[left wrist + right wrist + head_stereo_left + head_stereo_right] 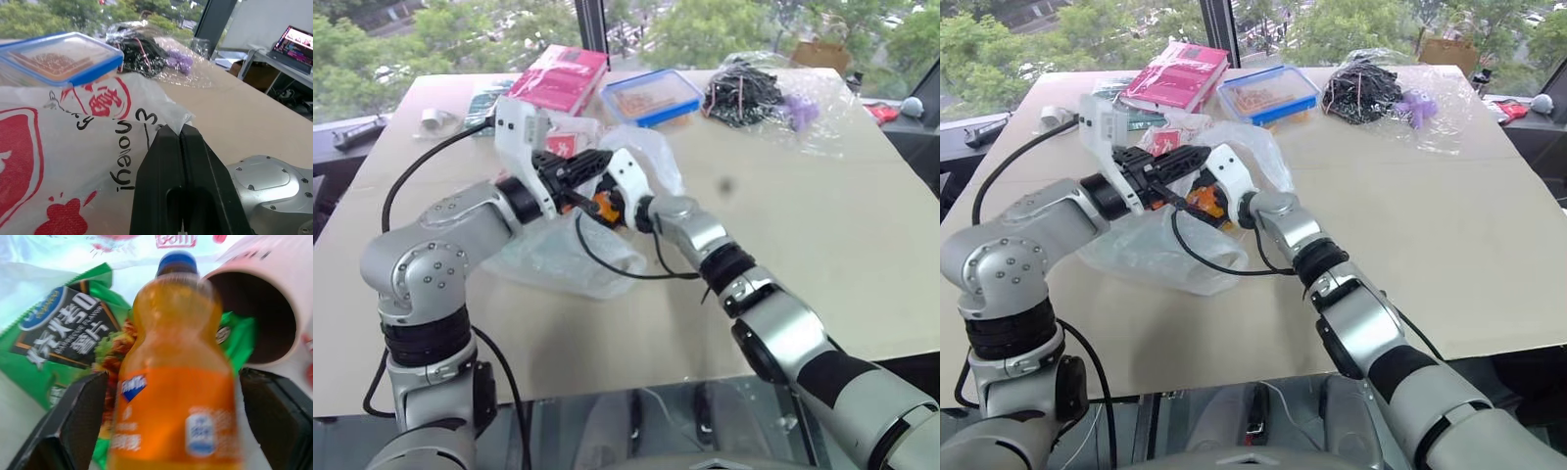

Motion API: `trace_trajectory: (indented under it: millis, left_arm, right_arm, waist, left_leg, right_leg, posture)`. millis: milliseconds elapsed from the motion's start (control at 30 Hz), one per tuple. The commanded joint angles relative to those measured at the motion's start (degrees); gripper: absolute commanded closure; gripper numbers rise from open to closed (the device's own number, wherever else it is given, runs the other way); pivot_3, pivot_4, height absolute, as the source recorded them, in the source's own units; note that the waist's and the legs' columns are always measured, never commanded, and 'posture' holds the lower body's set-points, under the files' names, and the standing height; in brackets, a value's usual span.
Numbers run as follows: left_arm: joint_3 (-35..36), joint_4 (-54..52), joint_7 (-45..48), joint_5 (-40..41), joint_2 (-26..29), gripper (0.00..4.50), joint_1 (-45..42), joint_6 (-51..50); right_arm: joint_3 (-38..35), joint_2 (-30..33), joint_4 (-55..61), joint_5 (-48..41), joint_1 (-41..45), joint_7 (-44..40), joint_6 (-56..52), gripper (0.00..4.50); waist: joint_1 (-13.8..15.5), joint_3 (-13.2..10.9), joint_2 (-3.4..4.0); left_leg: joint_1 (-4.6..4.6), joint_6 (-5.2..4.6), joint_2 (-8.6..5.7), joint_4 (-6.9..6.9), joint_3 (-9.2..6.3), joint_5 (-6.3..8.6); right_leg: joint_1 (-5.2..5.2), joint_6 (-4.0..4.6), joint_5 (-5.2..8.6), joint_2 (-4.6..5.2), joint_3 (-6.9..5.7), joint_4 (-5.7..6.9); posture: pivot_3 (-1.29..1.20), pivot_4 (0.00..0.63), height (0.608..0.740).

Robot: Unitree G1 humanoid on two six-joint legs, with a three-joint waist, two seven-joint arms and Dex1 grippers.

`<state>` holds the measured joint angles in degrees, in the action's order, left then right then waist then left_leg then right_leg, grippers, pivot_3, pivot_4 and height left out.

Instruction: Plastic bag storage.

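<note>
I will next pinch the plastic bag by its raised rim (656, 140) with my right gripper, because a bottle (607, 208), a snack packet and a cup are loose inside the bag.
The plastic bag (558, 262), crinkly translucent white with red print, lies on the table with its mouth raised. My left gripper (597, 164) is shut on the bag's rim; in the left wrist view its black fingers (161, 166) press together against the printed film (73, 161). My right gripper (172, 377) reaches into the mouth. It is open, its fingers (80, 416) standing wide on either side of an orange soda bottle (176, 396) with a blue cap. A gap shows on each side of the bottle. A green snack packet (58, 333) and a pink cup (264, 308) lie behind the bottle inside the bag.
At the back of the tan table (822, 245) are a pink box (563, 76), a blue-rimmed food container (651, 95), a clear bag of black cables (744, 93) and a small tape roll (437, 119). A laptop (296, 41) stands on a desk beyond.
</note>
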<state>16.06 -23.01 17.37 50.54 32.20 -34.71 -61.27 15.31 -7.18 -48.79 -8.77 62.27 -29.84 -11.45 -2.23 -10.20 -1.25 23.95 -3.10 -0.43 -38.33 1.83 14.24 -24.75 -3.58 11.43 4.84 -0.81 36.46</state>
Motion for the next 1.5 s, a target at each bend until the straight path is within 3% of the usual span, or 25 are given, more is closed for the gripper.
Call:
trace_trajectory:
  millis: [33,267,467,733,1067,1167,1400,1433,1500]
  left_arm:
    - [-0.05,2.5,-1.19,-2.6,-0.3,4.5,0.54,1.86]
    - [-1.25,7.97,1.07,-5.56,-0.51,4.5,-1.09,5.1]
    - [-1.97,9.46,2.83,-7.1,-0.49,4.5,-1.95,6.37]
    - [-2.37,7.46,3.43,-8.0,-0.46,4.5,-1.21,7.44]
    - [-2.28,4.86,2.35,-8.25,-0.92,4.5,-0.18,7.16]
    - [-2.02,4.49,2.25,-8.09,-0.91,4.5,-0.05,7.05]
    - [-1.91,3.7,3.05,-8.09,-0.01,4.5,0.98,6.69]
    - [-1.67,3.85,3.47,-7.53,0.2,4.5,1.01,6.26]
    - [1.23,3.55,5.06,-2.91,0.1,4.25,1.01,4.69]
  right_arm:
    - [0.95,2.41,16.24,1.02,-4.49,-3.1,-1.18,0.07]
    - [-0.09,11.7,47.13,1.06,-17.05,-1.72,-18.3,0.07]
    - [-3.98,15.04,57.97,0.93,-20.21,2.87,-28.54,0.07]
    - [-12.07,14.79,57.55,-1.69,-18.31,8.37,-35.59,0.07]
    - [-11.32,16.35,37.98,0.26,-12.25,6.27,-24.54,0.07]
    - [-11.98,16.05,34.48,-0.09,-10.63,5.53,-21.6,0.89]
    - [-12.36,16.47,36.65,-2.03,-11.37,2.9,-20.5,4.12]
    - [-12.37,16.6,37.11,-2.2,-11.59,2.66,-20.74,4.44]
    - [-12.63,16.9,37.69,-2.41,-11.79,2.5,-21.34,4.5]
  waist:
    - [0.07,0.0,0.01]
    - [0.18,0.0,-0.01]
    - [0.19,0.0,-0.01]
    - [0.38,0.01,-0.01]
    - [0.11,0.01,-0.01]
    - [0.07,0.0,-0.01]
    - [0.15,0.0,-0.01]
    - [0.15,0.01,-0.01]
    - [0.13,0.01,-0.01]
  left_leg:
    - [0.0,0.0,-0.02,0.0,-0.01,0.0]
    - [-0.02,0.02,-0.03,-0.03,0.0,-0.02]
    - [-0.07,0.03,-0.04,-0.05,0.03,-0.03]
    - [-0.07,0.01,-0.04,-0.06,0.05,-0.03]
    - [-0.07,-0.01,-0.05,-0.05,0.08,-0.03]
    - [-0.07,-0.01,-0.04,-0.05,0.09,-0.03]
    - [-0.06,-0.02,-0.03,-0.04,0.09,-0.03]
    - [-0.06,-0.02,-0.03,-0.04,0.09,-0.03]
    - [-0.07,-0.02,-0.03,-0.04,0.08,-0.03]
  right_leg:
    - [0.01,0.0,0.0,0.02,-0.01,0.0]
    - [-0.02,0.0,0.0,0.03,0.0,0.11]
    - [-0.02,0.01,0.01,0.04,0.03,0.2]
    - [-0.01,0.01,0.01,0.06,0.04,0.2]
    - [-0.01,0.01,0.01,0.04,0.07,0.2]
    - [-0.01,0.01,0.0,0.03,0.08,0.2]
    - [-0.01,0.01,0.0,0.04,0.08,0.19]
    - [-0.01,0.01,0.0,0.04,0.08,0.19]
    - [-0.01,0.01,0.0,0.04,0.07,0.19]
  posture:
    - [0.0,0.15,0.74]
    - [0.0,0.15,0.74]
    - [0.0,0.15,0.74]
    - [0.0,0.15,0.74]
    - [0.0,0.15,0.74]
    - [0.0,0.15,0.74]
    - [0.0,0.15,0.74]
    - [0.0,0.15,0.74]
    - [0.0,0.15,0.74]
